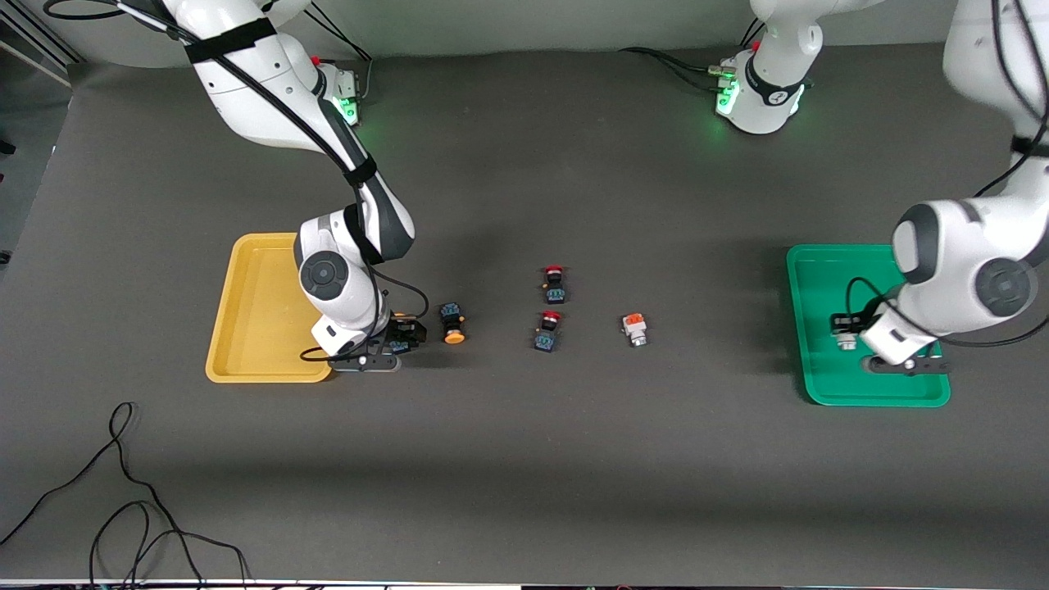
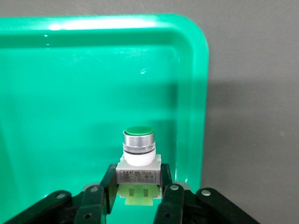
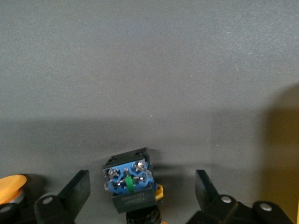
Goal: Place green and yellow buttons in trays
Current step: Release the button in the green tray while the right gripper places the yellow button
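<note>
My right gripper should close now: its fingers are on either side of the yellow-capped button's blue-black switch body.
My left gripper (image 1: 846,334) (image 2: 138,181) is shut on the white-grey body of a green-capped button (image 2: 138,140), holding it low over the green tray (image 1: 824,283) (image 2: 56,93), near its corner. My right gripper (image 1: 398,341) (image 3: 141,189) stands open on the table beside the yellow tray (image 1: 254,311) (image 3: 286,163). Between its spread fingers lies a yellow-capped black-blue button (image 3: 129,183), untouched on either side. A second yellow-capped button (image 1: 451,322) (image 3: 11,183) lies just beside it, toward the table's middle. A white-grey button with an orange top (image 1: 634,329) lies toward the green tray.
Two red-capped black-blue switches (image 1: 554,283) (image 1: 547,330) lie mid-table, one nearer the front camera than the other. Loose black cables (image 1: 123,492) trail over the table's near edge at the right arm's end.
</note>
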Robot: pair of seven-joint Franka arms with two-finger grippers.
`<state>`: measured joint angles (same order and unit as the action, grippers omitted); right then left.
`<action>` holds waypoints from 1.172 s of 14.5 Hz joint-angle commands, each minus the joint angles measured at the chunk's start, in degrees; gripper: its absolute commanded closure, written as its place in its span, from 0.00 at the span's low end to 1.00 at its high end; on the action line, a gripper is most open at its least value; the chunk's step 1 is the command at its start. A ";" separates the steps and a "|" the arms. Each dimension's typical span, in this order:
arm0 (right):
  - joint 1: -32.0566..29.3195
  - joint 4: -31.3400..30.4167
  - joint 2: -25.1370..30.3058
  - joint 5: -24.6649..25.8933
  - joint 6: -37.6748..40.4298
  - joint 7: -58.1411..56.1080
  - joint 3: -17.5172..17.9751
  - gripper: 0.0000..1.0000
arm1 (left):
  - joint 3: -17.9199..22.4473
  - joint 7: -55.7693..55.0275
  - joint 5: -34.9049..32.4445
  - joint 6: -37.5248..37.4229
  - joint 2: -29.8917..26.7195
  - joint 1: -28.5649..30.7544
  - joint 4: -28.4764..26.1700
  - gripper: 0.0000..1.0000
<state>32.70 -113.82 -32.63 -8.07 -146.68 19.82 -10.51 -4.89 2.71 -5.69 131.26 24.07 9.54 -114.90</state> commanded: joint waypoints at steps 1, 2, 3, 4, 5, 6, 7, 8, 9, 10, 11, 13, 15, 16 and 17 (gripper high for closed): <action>0.44 0.79 -0.07 -0.98 -0.36 -0.13 -0.39 0.43 | -0.12 0.28 -1.52 1.27 0.45 0.22 -0.50 0.71; 0.35 0.79 -0.16 -0.98 -0.36 -0.31 -0.39 0.76 | -0.04 0.37 -1.52 1.36 0.45 0.22 -0.41 0.51; 0.44 0.79 -0.16 -0.98 -0.36 -0.22 -0.39 0.98 | -0.04 0.54 -1.61 0.93 0.28 0.30 -0.15 0.33; 0.44 0.79 -0.42 -0.98 -0.36 -0.22 -0.47 1.00 | -0.04 0.54 -1.61 0.49 -0.16 0.31 0.03 0.19; 0.44 0.79 -0.51 -0.98 -0.36 -0.22 -0.39 1.00 | 0.14 0.54 -2.13 -0.47 -0.86 0.13 0.11 0.07; 0.44 0.79 -0.42 -0.98 -0.27 -0.31 -0.39 1.00 | 0.05 0.46 -3.62 -2.57 -1.47 0.04 1.16 0.01; 0.35 0.79 -0.16 -0.98 0.17 -0.22 -0.47 1.00 | 0.05 0.54 -3.89 -5.72 -2.09 0.13 3.08 0.01; 0.26 0.79 0.45 -0.98 0.52 0.30 -0.47 1.00 | -0.12 0.63 -3.89 -10.19 -2.96 0.04 5.80 0.01; 0.18 0.79 1.68 -0.98 1.74 0.30 -0.65 1.00 | -0.30 0.63 -3.89 -14.76 -3.32 -0.13 9.13 0.01; -0.09 1.05 3.17 -1.07 4.36 0.30 -0.91 1.00 | -0.56 0.46 -3.89 -19.51 -3.41 -0.48 13.08 0.01; -0.61 1.23 5.36 -1.07 8.04 -0.48 -1.78 1.00 | -0.91 0.37 -3.63 -23.12 -3.24 -1.01 16.43 0.00; -2.10 1.06 10.28 -1.07 14.47 -5.11 -3.98 1.00 | -1.53 -0.77 -2.84 -24.39 -3.15 -3.28 17.96 0.00; -2.72 0.71 13.02 -1.07 18.61 -11.01 -7.75 1.00 | -2.23 -5.31 -1.88 -24.22 -2.71 -8.28 17.61 0.00; -2.81 -0.25 13.55 -1.07 18.71 -13.82 -9.42 1.00 | -2.32 -9.96 -1.26 -23.78 -2.36 -11.35 17.52 0.00; -2.81 -1.65 13.55 -1.07 17.93 -16.02 -10.92 1.00 | -2.32 -15.22 -0.04 -22.90 -1.66 -14.95 17.69 0.00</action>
<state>29.78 -112.05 -20.73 -8.07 -128.23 9.02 -19.18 -7.79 -4.09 -6.92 107.82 20.81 1.32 -97.79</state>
